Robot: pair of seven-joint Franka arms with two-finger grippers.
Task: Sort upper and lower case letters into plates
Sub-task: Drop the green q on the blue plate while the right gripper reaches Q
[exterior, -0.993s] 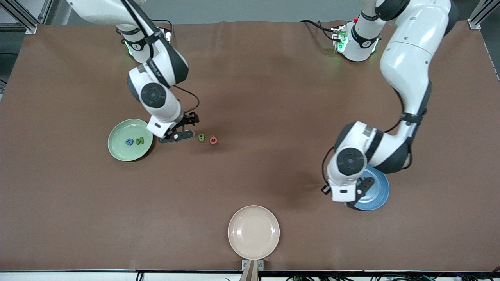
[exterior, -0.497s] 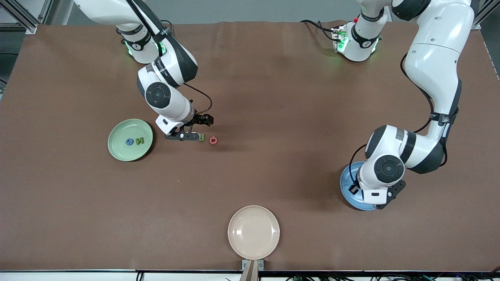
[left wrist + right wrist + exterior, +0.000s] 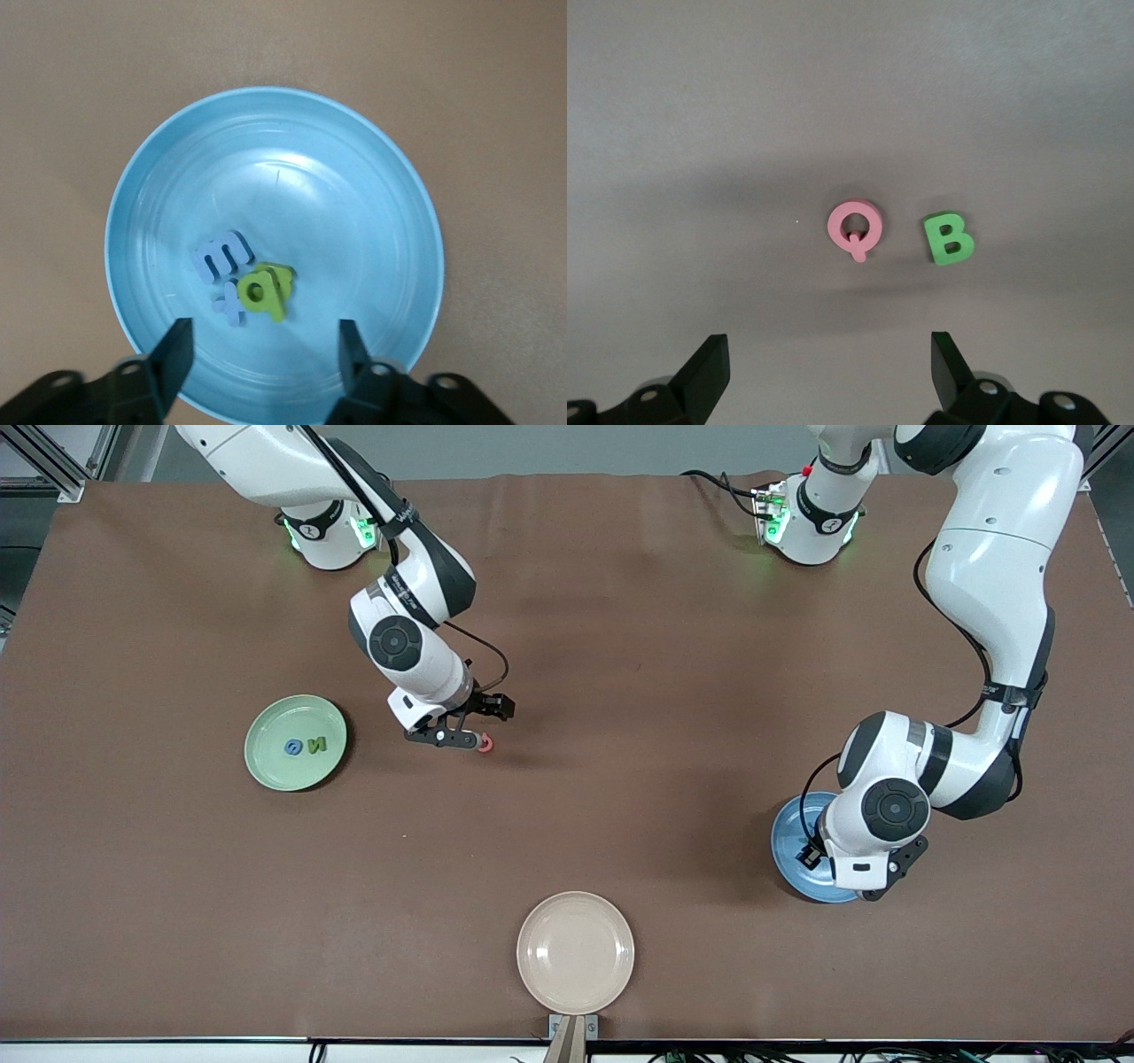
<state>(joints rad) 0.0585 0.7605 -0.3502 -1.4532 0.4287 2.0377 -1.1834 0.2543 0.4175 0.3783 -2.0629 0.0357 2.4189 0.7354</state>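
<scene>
My right gripper picks up the upper case Q by its round ring [image 3: 485,742] next, to sort it into the pale green plate [image 3: 270,731].
Over the blue plate [image 3: 788,840] hangs my left gripper [image 3: 843,872], open and holding nothing. In the left wrist view the blue plate [image 3: 354,177] holds two blue letters [image 3: 221,255] and green letters [image 3: 266,293], just past the open left gripper [image 3: 265,336]. My right gripper [image 3: 468,726] is open above the coral Q [image 3: 485,745]; it hides the green B in the front view. The right wrist view shows the Q [image 3: 855,229] and the B [image 3: 949,239] side by side on the table ahead of the right gripper [image 3: 828,347]. The pale green plate [image 3: 270,731] holds a blue letter [image 3: 292,747] and a green N [image 3: 317,745].
A beige plate [image 3: 575,952] with nothing on it sits near the table's front edge, midway between the two arms' ends. The brown table [image 3: 620,646] is bare between the plates but for the Q and the B.
My right gripper has moved from beside the pale green plate to over the B and Q. My left hand has shifted over the blue plate toward the left arm's end.
</scene>
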